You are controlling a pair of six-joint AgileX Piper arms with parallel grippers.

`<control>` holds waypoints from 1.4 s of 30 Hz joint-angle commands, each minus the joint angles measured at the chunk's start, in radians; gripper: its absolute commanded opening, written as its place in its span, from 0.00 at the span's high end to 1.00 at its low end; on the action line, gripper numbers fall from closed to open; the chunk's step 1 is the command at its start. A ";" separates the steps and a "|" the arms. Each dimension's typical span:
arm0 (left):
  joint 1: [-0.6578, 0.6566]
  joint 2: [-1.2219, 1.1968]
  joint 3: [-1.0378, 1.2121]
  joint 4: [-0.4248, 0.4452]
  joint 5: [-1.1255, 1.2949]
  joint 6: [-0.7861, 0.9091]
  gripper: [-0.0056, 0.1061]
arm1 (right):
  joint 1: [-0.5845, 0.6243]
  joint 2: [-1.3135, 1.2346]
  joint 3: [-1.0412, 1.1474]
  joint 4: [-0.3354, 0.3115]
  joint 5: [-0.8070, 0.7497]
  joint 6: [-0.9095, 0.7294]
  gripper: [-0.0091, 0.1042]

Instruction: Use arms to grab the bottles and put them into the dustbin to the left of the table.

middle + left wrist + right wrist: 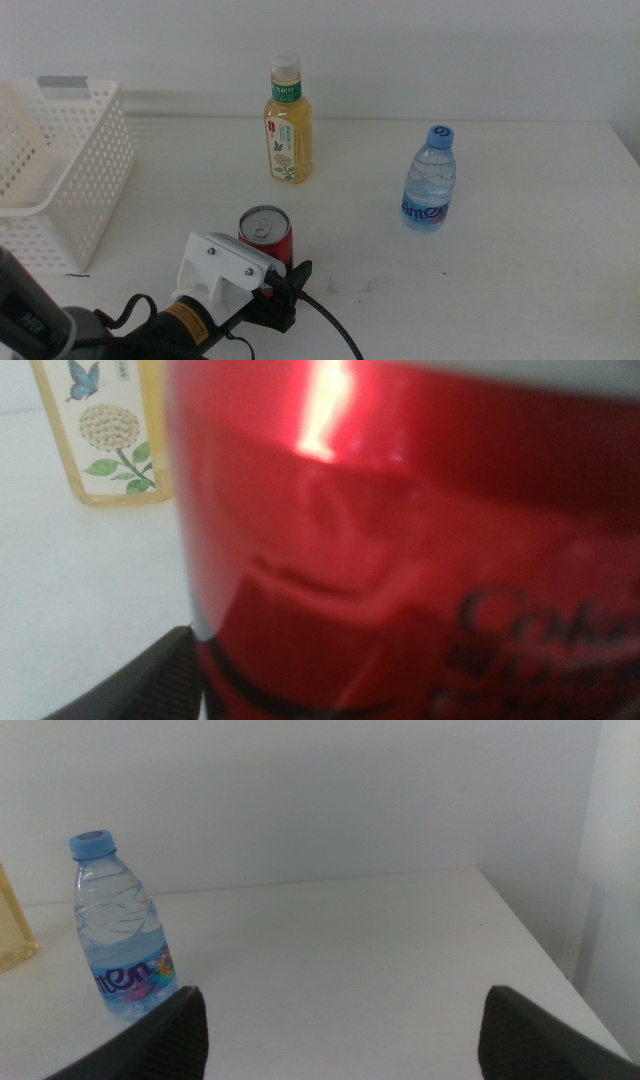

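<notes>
My left gripper should close now, because my fingers reach down beside it, low above the white table. Closing now would hold the red can (268, 235) (400, 540).
A red drink can (266, 233) stands on the white table (480, 290) near the front. My left gripper (280, 266) comes in from the lower left and is open, with its jaws on either side of the can. In the left wrist view the can (400, 540) fills the picture and only one jaw shows beside it. The yellowish tea bottle (288, 125) stands upright at the back; its label shows in the left wrist view (105, 435). The small water bottle (430, 182) stands to the right. My right gripper (340, 1020) is open and empty, and its view shows the water bottle (118, 935) apart from it. The right arm is out of the middle view.
The white perforated basket (70, 170) stands at the table's left edge, left of the can. A white wall runs along the back. The table's right edge (530, 940) lies past the water bottle.
</notes>
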 commanded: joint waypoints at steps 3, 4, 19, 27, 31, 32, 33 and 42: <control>-0.003 -0.002 -0.005 -0.004 -0.015 0.006 0.23 | -0.006 -0.004 0.004 -0.009 -0.008 -0.003 0.14; -0.003 -0.006 -0.005 -0.004 -0.010 0.006 0.30 | -0.006 -0.004 0.004 -0.009 -0.008 -0.003 0.14; -0.003 -0.532 -0.078 0.000 0.838 -0.095 0.95 | -0.006 -0.004 0.004 -0.009 -0.008 -0.003 0.14; 0.018 -0.737 -0.511 0.039 1.843 -0.097 0.94 | -0.006 -0.004 0.004 -0.009 -0.008 -0.003 0.14; 0.108 -0.663 -0.712 0.012 2.041 0.049 0.95 | -0.006 -0.004 0.004 -0.009 -0.008 -0.003 0.14; 0.144 -0.640 -0.757 -0.013 2.067 0.114 0.95 | -0.006 -0.004 0.004 -0.009 -0.008 -0.003 0.14; 0.176 -0.619 -0.795 -0.047 2.091 0.173 0.95 | -0.006 -0.004 0.004 -0.009 -0.008 -0.003 0.14; 0.561 -0.333 -1.249 -0.131 2.418 0.378 0.95 | -0.006 -0.004 0.004 -0.009 -0.008 -0.003 0.14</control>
